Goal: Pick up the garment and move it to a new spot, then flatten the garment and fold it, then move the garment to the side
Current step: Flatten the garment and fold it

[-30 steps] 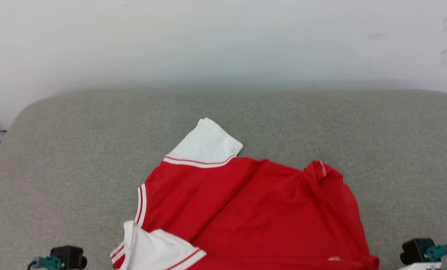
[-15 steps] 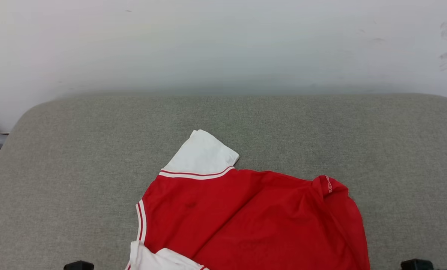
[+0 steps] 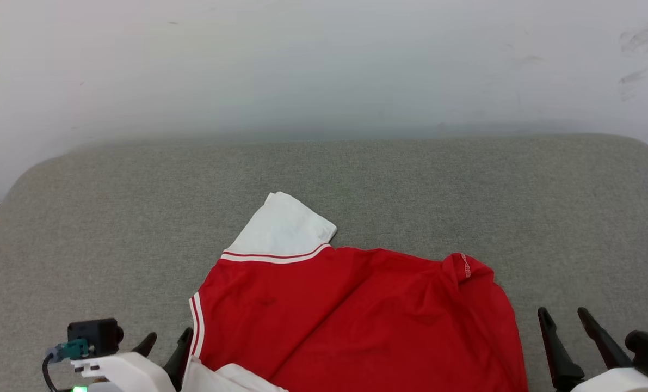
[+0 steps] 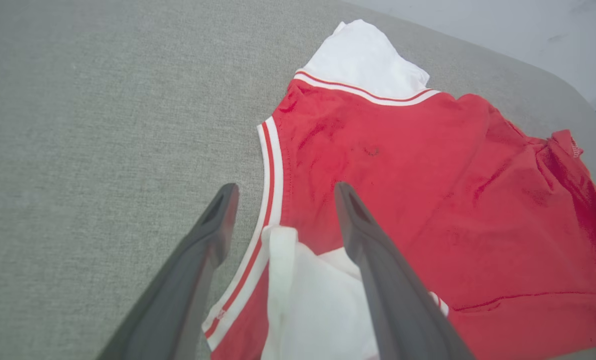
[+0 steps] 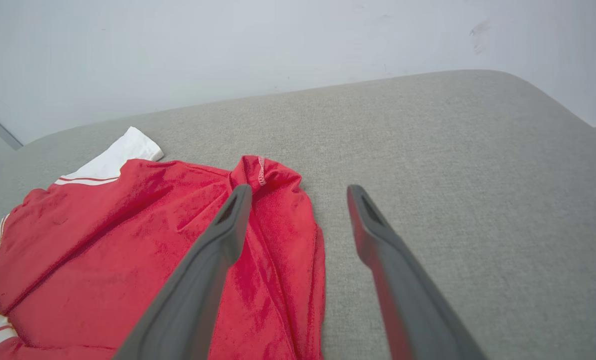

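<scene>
The right gripper picks up the red jersey (image 3: 360, 326) by its bunched corner with white stitching (image 3: 465, 264) next, to fold the far side of the garment over toward the robot.
The garment (image 3: 356, 316) is a red jersey lying rumpled on the grey padded surface, low in the head view. One white sleeve (image 3: 283, 228) points toward the far side, and another white sleeve (image 4: 303, 295) is folded over at the near left. My left gripper (image 3: 167, 342) is open at the garment's left striped edge. In the left wrist view that gripper (image 4: 285, 187) straddles the striped trim (image 4: 267, 170) with nothing pinched. My right gripper (image 3: 562, 313) is open just right of the garment. In the right wrist view it (image 5: 300, 189) hovers over the hem of the garment (image 5: 152, 240).
The grey padded surface (image 3: 411, 179) stretches wide beyond and beside the jersey, with rounded far corners. A white wall (image 3: 324, 65) stands right behind it. The right edge of the surface (image 5: 553, 100) curves down toward the floor.
The head camera has shifted slightly. Both grippers' fingers have come up into view at the bottom corners, standing open. The garment lies much as before.
</scene>
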Controlling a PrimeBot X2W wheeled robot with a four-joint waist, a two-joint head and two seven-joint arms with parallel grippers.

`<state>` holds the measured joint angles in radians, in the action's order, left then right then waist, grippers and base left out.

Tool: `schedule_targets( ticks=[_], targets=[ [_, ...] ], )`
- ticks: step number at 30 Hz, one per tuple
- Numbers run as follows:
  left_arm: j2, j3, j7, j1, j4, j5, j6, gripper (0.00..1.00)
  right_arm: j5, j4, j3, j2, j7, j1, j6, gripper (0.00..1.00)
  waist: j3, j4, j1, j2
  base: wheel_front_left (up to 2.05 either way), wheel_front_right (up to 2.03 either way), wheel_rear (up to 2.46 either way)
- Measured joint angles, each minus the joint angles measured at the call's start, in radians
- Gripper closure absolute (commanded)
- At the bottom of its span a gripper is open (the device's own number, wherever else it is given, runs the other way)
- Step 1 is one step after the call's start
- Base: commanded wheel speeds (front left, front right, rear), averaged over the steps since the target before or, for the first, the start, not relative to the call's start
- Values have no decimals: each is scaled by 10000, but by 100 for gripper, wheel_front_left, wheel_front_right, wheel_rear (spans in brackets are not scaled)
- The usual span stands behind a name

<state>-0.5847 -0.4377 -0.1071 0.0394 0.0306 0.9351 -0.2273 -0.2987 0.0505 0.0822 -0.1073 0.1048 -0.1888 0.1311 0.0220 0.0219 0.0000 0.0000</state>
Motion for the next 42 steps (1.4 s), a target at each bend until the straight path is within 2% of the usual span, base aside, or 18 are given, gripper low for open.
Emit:
schedule_targets(
  ticks=[7,13,21,23,24,26,30,40,41,42],
  targets=[
    [127,31,752,-1308,-240,-915,-105,0,644,1014,132,265,-359,386,0,0,-401,262,0,0,0,0,0],
    [261,6,497,-3384,491,-1041,525,0,878,1582,132,433,-389,1138,0,0,-1319,552,2,0,0,0,0],
    [163,-146,-1193,-6207,2255,-600,1770,0,924,1494,-270,523,-577,1967,2,0,-2524,1271,3,0,0,0,0],
    [151,-284,-1781,-6791,2721,-453,2021,0,874,1444,-293,533,-765,2080,0,0,-2764,1502,4,0,0,0,0],
    [207,-472,-2615,-7576,3350,-324,2226,0,727,1298,-357,541,-932,2195,0,0,-3131,1791,4,0,0,0,0],
    [182,-577,-3208,-8054,3779,-222,2370,0,556,1197,-410,545,-1039,2313,0,0,-3349,1984,3,0,0,0,0],
    [61,-777,-4403,-8738,4679,-115,2389,0,407,972,-533,546,-1225,2441,0,0,-3731,2346,3,0,0,0,0],
    [-522,-1463,-6447,-9712,5990,-487,2316,0,-105,422,-681,550,-1653,2527,0,0,-4405,3006,0,0,0,0,0],
    [-512,-1463,-6613,-9738,6069,-449,2316,45,-184,380,-681,550,-1657,2528,0,0,-4431,3036,-1,0,0,0,0],
    [-491,-1463,-6748,-9784,6117,-364,2307,84,-268,334,-675,550,-1645,2528,0,0,-4445,3061,-1,0,0,0,0]
  ],
)
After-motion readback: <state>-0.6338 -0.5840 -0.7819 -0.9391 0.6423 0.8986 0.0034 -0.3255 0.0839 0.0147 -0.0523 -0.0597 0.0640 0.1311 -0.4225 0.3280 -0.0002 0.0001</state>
